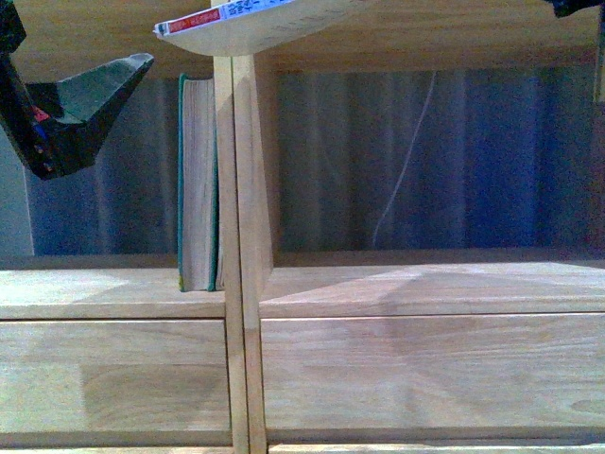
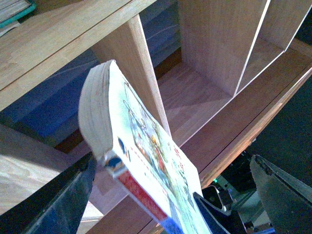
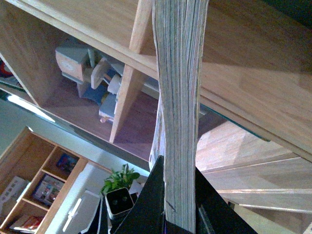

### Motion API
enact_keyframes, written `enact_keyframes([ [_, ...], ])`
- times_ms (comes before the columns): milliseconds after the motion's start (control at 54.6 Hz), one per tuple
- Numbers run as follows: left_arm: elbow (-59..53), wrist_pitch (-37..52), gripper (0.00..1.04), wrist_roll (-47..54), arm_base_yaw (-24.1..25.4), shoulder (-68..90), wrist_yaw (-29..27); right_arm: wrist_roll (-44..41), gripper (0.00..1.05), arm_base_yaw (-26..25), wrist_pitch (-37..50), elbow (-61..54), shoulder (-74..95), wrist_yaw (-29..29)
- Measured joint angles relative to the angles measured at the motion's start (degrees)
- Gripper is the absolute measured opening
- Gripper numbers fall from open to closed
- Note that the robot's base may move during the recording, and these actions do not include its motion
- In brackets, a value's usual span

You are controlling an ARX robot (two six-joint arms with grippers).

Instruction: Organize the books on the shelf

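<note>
The left gripper will next grab the thin pale paperback by its page edge (image 2: 97, 112), to stand it among the books on the shelf.
The thin pale paperback (image 1: 255, 24) hangs at the top of the front view, white-red spine to the left, above the shelf's central divider (image 1: 241, 189). My right gripper (image 3: 178, 214) is shut on it, one dark finger on each cover; its page edge (image 3: 178, 97) rises in front of the wooden shelf (image 3: 243, 73). A teal-covered book (image 1: 197, 180) stands upright in the left cubby, tight against the divider. My left gripper (image 2: 170, 195) is open, and the paperback's illustrated cover (image 2: 146, 146) shows between its wide-apart fingers (image 2: 63, 204). One left finger (image 1: 95, 95) hovers left of the teal book.
Drawer fronts (image 1: 425, 369) run below the cubbies. A blue backdrop (image 1: 473, 161) and a white cable (image 1: 406, 170) show through the open right cubby. Teal-edged books (image 2: 14, 9) lie on a board. Pale wooden objects (image 3: 83, 68) sit in another cubby. A potted plant (image 3: 119, 178) and a bookcase (image 3: 34, 185) stand beyond.
</note>
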Motion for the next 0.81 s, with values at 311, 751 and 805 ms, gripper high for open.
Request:
enact_keyframes([
  [311,5.8,-2.5,0.97,1.6,-2.5,3.1,-2.5,0.0,0.07,5.7,-0.1,0.1,-0.1,2.2],
  [751,7.1,-7.9,0.39,5.7,-3.5,3.3,-7.4,-0.3,0.07,5.2,-0.5,0.2,-0.4,2.2],
  [805,7.1,-8.0,0.31,5.7,-3.4,3.3,-7.6,-0.5,0.07,5.2,-0.7,0.2,-0.4,2.2],
])
